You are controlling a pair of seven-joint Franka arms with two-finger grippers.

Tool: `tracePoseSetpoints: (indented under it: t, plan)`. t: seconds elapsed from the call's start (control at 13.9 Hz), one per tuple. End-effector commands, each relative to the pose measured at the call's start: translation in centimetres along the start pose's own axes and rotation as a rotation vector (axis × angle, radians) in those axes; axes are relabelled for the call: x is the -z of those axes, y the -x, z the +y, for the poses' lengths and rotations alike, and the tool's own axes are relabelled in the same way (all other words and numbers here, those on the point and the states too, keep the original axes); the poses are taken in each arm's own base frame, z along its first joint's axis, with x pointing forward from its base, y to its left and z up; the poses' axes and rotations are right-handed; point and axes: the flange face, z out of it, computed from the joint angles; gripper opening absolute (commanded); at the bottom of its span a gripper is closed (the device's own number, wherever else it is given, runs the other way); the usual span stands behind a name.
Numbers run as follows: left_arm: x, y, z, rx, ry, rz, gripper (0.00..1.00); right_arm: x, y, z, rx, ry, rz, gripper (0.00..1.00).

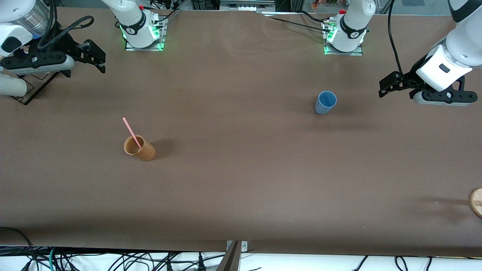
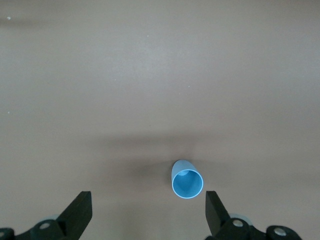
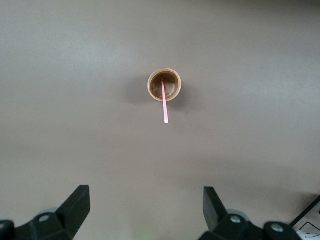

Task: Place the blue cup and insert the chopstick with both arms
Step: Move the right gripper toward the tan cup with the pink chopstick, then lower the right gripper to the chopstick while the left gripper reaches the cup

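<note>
The robot's right gripper will next grab the pink chopstick by its protruding end [image 1: 126, 122] to put the chopstick into the blue cup [image 1: 325, 102].
The blue cup [image 1: 325, 102] stands upright and empty on the brown table toward the left arm's end. It also shows in the left wrist view [image 2: 187, 181]. The pink chopstick [image 1: 131, 132] leans in the orange-brown cup [image 1: 140, 149] toward the right arm's end, nearer the front camera than the blue cup. Both show in the right wrist view, chopstick [image 3: 164, 102] in cup [image 3: 165, 85]. My left gripper [image 1: 389, 83] [image 2: 147, 205] is open and empty, up in the air beside the blue cup. My right gripper [image 1: 98, 60] [image 3: 145, 200] is open and empty, raised apart from the brown cup.
A round wooden object [image 1: 476, 201] shows partly at the table's left-arm end, near the front edge. A thin dark frame [image 1: 34, 90] lies under the right arm. The arm bases [image 1: 143, 34] [image 1: 344, 35] stand along the table's edge farthest from the camera.
</note>
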Motion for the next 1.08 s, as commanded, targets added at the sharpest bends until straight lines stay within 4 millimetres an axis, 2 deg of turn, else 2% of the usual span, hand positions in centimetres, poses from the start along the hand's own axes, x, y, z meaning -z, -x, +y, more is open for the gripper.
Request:
tracePoseSetpoints:
  t: [0.0,0.14,0.29,0.43,0.5,0.65,0.79,0.94,1.01]
  plan:
    - [0.8,0.4,0.0,0.008,-0.024,-0.002,1.0,-1.1,0.9,0.2,0.021,-0.014,-0.013,1.0]
    - [0.8,0.4,0.3,0.002,-0.024,-0.002,1.0,-3.9,0.2,0.3,0.024,-0.015,-0.022,1.0]
    - [0.4,0.2,0.2,-0.001,-0.024,-0.01,1.0,-8.6,-2.0,0.6,0.062,-0.03,-0.029,1.0]
    - [0.1,0.2,0.6,-0.009,-0.025,-0.018,1.0,-14.4,-5.2,0.9,0.073,-0.042,-0.052,1.0]
    - [-1.0,0.0,1.3,-0.022,-0.028,-0.056,1.0,-17.3,-6.4,1.1,0.073,-0.051,-0.068,1.0]
    - [-5.0,-0.4,2.2,-0.052,-0.039,-0.2,1.0,-22.3,-7.8,1.2,0.081,-0.055,-0.099,1.0]
    - [-9.0,-0.1,3.2,-0.082,-0.047,-0.281,1.0,-25.5,-7.8,1.4,0.086,-0.05,-0.126,1.0]
    - [-12.7,1.3,5.5,-0.175,-0.061,-0.316,0.99,-28.0,-7.0,1.3,0.088,-0.048,-0.135,0.99]
    - [-14.9,1.8,5.5,-0.2,-0.077,-0.309,0.99,-28.7,-6.7,1.3,0.088,-0.048,-0.133,0.93]
